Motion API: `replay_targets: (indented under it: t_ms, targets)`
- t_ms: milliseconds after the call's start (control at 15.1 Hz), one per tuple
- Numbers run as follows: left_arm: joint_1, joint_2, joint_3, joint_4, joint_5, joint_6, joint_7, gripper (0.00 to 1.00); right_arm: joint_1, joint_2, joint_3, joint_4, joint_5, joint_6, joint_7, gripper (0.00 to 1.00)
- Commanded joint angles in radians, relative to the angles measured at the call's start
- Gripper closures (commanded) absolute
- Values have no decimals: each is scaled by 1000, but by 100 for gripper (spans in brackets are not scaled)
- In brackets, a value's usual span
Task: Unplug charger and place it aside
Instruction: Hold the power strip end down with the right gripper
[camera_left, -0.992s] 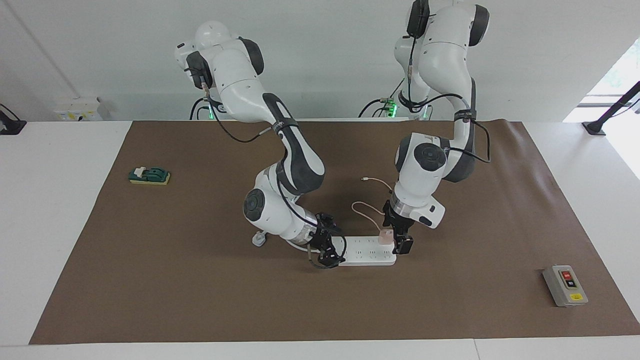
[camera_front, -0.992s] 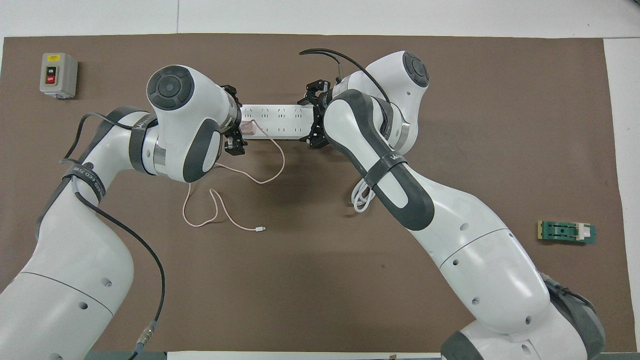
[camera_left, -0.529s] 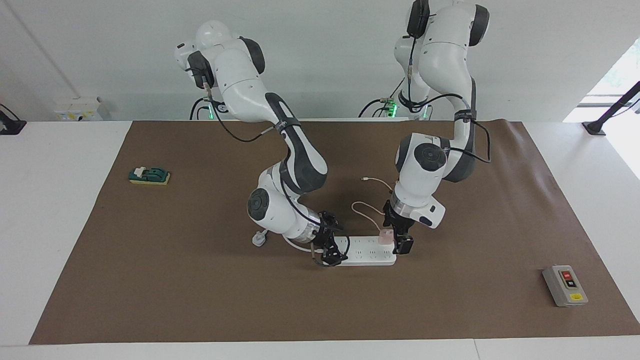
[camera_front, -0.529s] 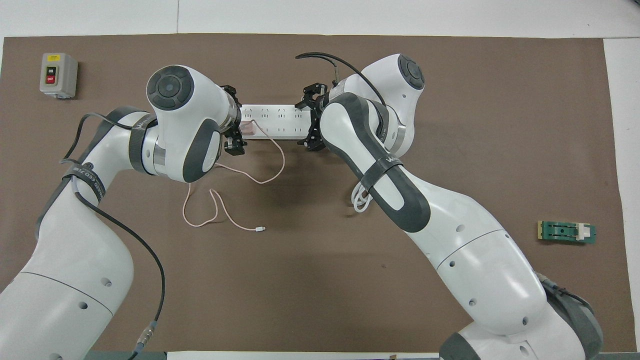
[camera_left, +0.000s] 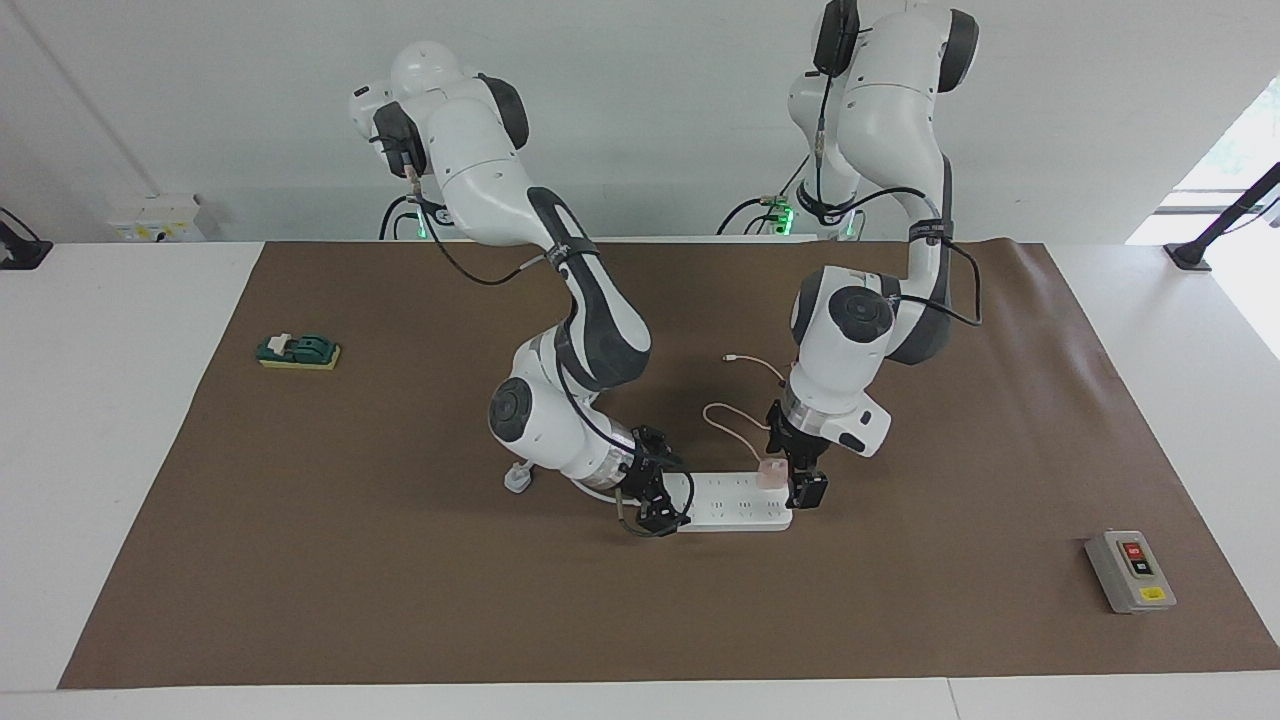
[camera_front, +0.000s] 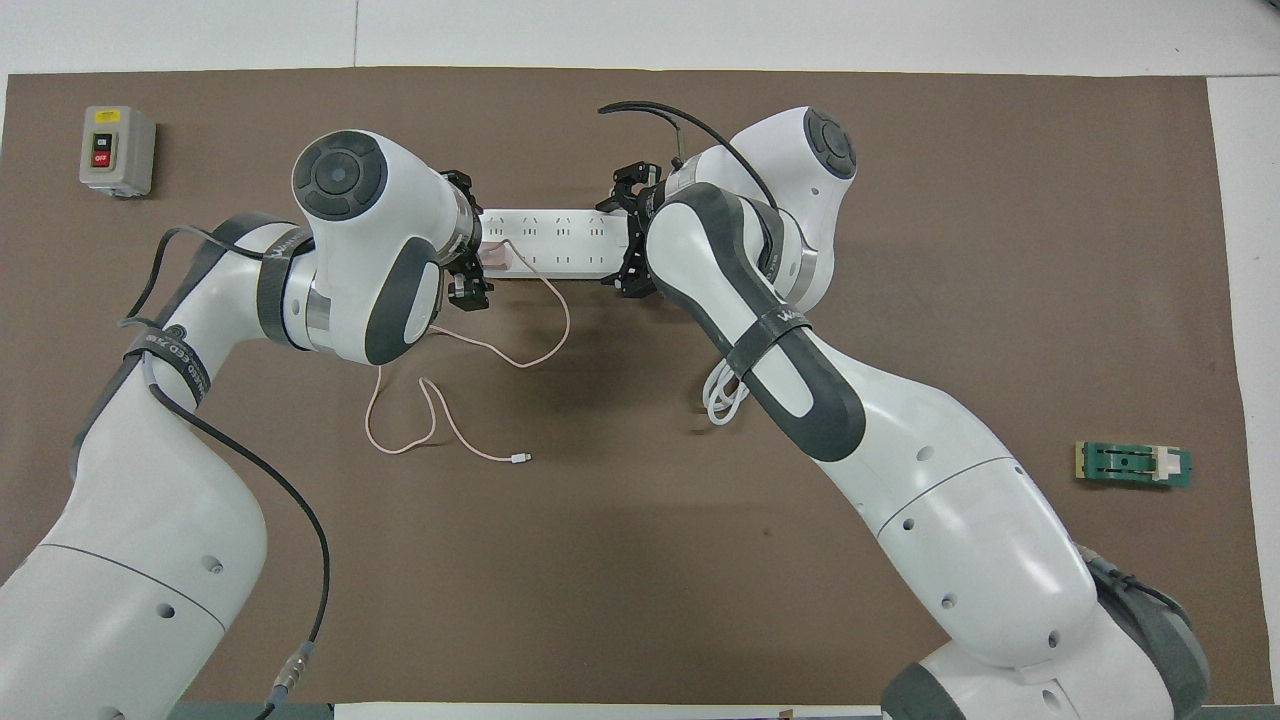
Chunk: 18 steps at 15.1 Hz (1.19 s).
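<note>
I need to grab the power strip by its end (camera_front: 615, 245) opposite the charger with my right gripper next. That will hold the power strip steady while the charger (camera_front: 497, 258) is unplugged.
The pale-pink charger (camera_left: 770, 473) (camera_front: 497, 258) sits plugged into the white power strip (camera_left: 730, 500) (camera_front: 550, 240), at the strip's end toward the left arm. Its thin pink cable (camera_left: 725, 415) (camera_front: 450, 400) loops over the mat nearer to the robots. My left gripper (camera_left: 793, 472) (camera_front: 480, 245) is down at the charger, open, with one finger on each side of it. My right gripper (camera_left: 662, 495) (camera_front: 622, 235) is open, astride the strip's other end. I cannot tell whether either gripper touches anything.
The strip's thick white cord and plug (camera_left: 518, 480) (camera_front: 725, 395) lie under the right arm. A grey switch box (camera_left: 1130, 570) (camera_front: 117, 150) stands toward the left arm's end. A green block (camera_left: 298, 351) (camera_front: 1133, 464) lies toward the right arm's end. A brown mat (camera_left: 400, 600) covers the table.
The right arm shifted slightly along the strip toward the charger and then back. The left gripper, the charger and the strip have not moved.
</note>
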Motion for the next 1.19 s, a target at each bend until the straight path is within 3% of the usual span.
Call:
replay_targets:
  t_ms: [0, 331, 397, 529, 595, 661, 727, 926, 1124]
  targets:
    - [4, -12, 0, -23, 11, 24, -17, 3, -8, -15, 1, -38, 22, 18, -51, 0]
    - [4, -10, 0, -23, 11, 28, -17, 6, -9, -15, 1, -47, 22, 19, -65, 0]
    - [4, -10, 0, -23, 11, 28, -17, 12, -9, -15, 1, -47, 22, 19, -65, 0]
    - [4, -10, 0, -23, 11, 28, -17, 36, -14, -15, -1, -47, 22, 21, -83, 0]
    - [4, -10, 0, -23, 11, 28, -17, 58, -14, -15, -1, -47, 24, 27, -85, 0]
    - [4, -10, 0, -23, 11, 34, -15, 72, -14, -15, -1, -47, 24, 31, -85, 0]
    - [4, -10, 0, -23, 11, 42, -15, 75, -12, -15, -1, -48, 24, 34, -85, 0]
    - [4, -9, 0, -23, 11, 42, -15, 100, -11, -15, -1, -55, 24, 47, -85, 0]
    - [4, -9, -2, -26, 13, 59, -3, 100, -8, -15, -1, -65, 25, 59, -85, 0]
